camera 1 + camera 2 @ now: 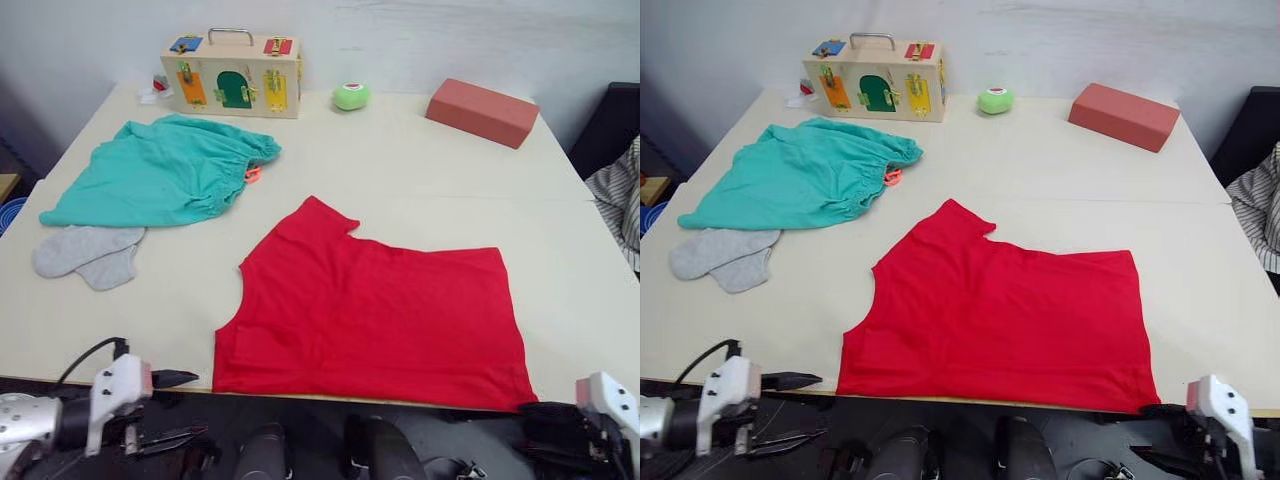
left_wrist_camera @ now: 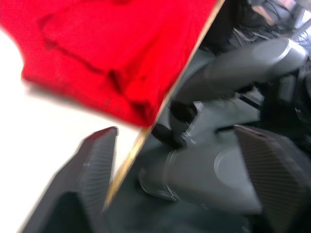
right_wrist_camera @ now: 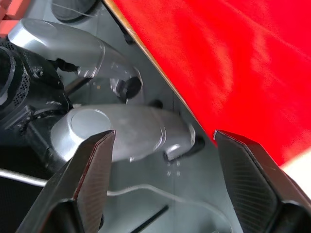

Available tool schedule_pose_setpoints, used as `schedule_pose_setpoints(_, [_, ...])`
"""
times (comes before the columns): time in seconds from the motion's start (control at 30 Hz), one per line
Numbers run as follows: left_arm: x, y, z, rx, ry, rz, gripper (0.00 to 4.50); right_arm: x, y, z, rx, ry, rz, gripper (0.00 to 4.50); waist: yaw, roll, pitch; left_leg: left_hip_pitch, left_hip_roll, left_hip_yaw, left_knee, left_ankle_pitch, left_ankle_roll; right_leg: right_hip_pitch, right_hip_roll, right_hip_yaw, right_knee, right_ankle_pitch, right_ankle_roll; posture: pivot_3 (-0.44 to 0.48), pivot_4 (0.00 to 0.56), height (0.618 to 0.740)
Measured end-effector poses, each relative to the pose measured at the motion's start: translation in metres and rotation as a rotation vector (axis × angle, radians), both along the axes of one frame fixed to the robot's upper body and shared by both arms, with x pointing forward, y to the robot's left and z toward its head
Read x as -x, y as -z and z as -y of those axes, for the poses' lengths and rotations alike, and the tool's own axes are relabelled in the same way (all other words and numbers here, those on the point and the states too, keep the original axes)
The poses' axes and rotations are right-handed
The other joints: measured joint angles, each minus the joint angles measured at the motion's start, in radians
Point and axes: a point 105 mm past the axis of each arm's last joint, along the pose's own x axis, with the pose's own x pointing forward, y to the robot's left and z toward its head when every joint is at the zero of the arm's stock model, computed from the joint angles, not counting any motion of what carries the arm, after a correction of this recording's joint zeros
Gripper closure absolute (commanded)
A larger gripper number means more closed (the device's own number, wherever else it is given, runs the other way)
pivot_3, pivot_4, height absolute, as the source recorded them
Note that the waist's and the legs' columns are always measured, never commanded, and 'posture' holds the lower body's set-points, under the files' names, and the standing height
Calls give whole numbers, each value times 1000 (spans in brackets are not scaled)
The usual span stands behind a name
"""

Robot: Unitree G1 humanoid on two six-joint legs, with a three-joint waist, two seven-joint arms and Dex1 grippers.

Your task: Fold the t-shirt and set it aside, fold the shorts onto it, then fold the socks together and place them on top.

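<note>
My left gripper next needs to take the red t-shirt (image 1: 380, 320) by its outstretched sleeve's edge (image 1: 330, 212) and pick it up, so that the t-shirt can be folded into a narrow piece of cloth.
The red t-shirt (image 1: 370, 310) lies flat at the table's front edge, folded lengthwise, with one sleeve pointing toward the back. Back left lie the teal shorts (image 1: 160, 170), an orange drawstring showing at the waistband. The grey socks (image 1: 90, 255) rest side by side just in front of the shorts. My left gripper (image 1: 195, 405) is open just above the table's front edge, left of the t-shirt's near left corner (image 2: 131, 104). My right gripper (image 1: 1145, 430) is open too, just above the edge by the t-shirt's near right corner (image 3: 233, 63). Neither gripper touches cloth.
A wooden latch box (image 1: 232, 75) with a handle stands at the back. To its right sit a green round toy (image 1: 351, 96) and a salmon-red block (image 1: 482, 112). Striped cloth (image 1: 620, 195) lies beyond the table's right side. The table's front edge (image 2: 124, 165) runs between my left fingers.
</note>
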Motion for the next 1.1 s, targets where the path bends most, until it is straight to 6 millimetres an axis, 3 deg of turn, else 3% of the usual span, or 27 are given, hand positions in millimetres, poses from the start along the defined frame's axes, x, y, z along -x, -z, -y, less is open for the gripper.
schedule_pose_setpoints(0.07, [-9, -11, -7, 34, -24, -33, 13, -9, -10, 2, -21, 24, 13, 1420, -1, 1, 1, 0, 0, 0, 0, 1, 0, 0, 0, 0, 0, -2, -4, 0, 150, 740])
schedule_pose_setpoints(0.2, [-54, -33, -14, 95, -76, 43, 0, -38, -31, 4, -88, 92, 64, 134, 0, 7, 4, 0, -1, 0, 1, 2, 0, 0, 0, 1, 1, 0, -3, 0, 150, 740])
schedule_pose_setpoints(0.23, [-63, -37, -15, 106, -85, 64, 0, -45, -37, 5, -93, 104, 88, 62, 0, 7, 4, -1, -1, 0, 1, 2, 0, -1, 0, 1, 2, 7, 9, 0, 150, 740])
schedule_pose_setpoints(0.3, [-82, -43, -14, 136, -106, 95, 0, -60, -46, 7, -102, 123, 143, 62, 0, 6, 4, -1, -1, 0, 1, 4, 3, -1, 0, 0, 4, 7, 9, 0, 150, 740])
schedule_pose_setpoints(0.47, [-151, -68, 0, 165, -155, 199, 0, -128, -81, 7, -107, 137, 355, 62, -4, 6, 6, -1, -2, 2, 4, 7, -2, -2, 0, 0, 7, 8, 11, 0, 150, 740])
schedule_pose_setpoints(0.53, [-187, -80, 16, 204, -177, 226, 0, -169, -93, 4, -114, 167, 425, 62, -11, 5, 7, -3, -2, 3, 9, 8, -2, -2, 2, 0, 9, 10, 13, 0, 150, 740])
schedule_pose_setpoints(0.6, [-210, -85, 38, 226, -167, 222, 0, -197, -97, -2, -98, 175, 450, 62, -22, 4, 7, -4, -3, 5, 10, 10, 0, -2, 1, 1, 9, 11, 14, 0, 150, 740])
schedule_pose_setpoints(0.83, [-259, -55, 60, 126, -262, 169, 0, -236, -75, 11, -16, 268, 347, 62, -29, 3, 8, -8, -2, 15, 10, 9, 0, -7, 9, -1, 9, 12, 18, 0, 150, 740])
schedule_pose_setpoints(0.93, [-276, -59, 75, 104, -281, 199, 0, -247, -67, 1, -3, 272, 298, 62, -36, 0, 10, -9, -1, 21, 12, 9, 0, -8, 10, 1, 9, 12, 19, 0, 150, 740])
schedule_pose_setpoints(1.1, [-288, -60, 77, 62, -345, 210, 0, -250, -53, 4, 40, 307, 230, 62, -52, 0, 10, -9, -1, 22, 12, 9, 0, -13, 9, 6, 16, 12, 19, 0, 150, 740])
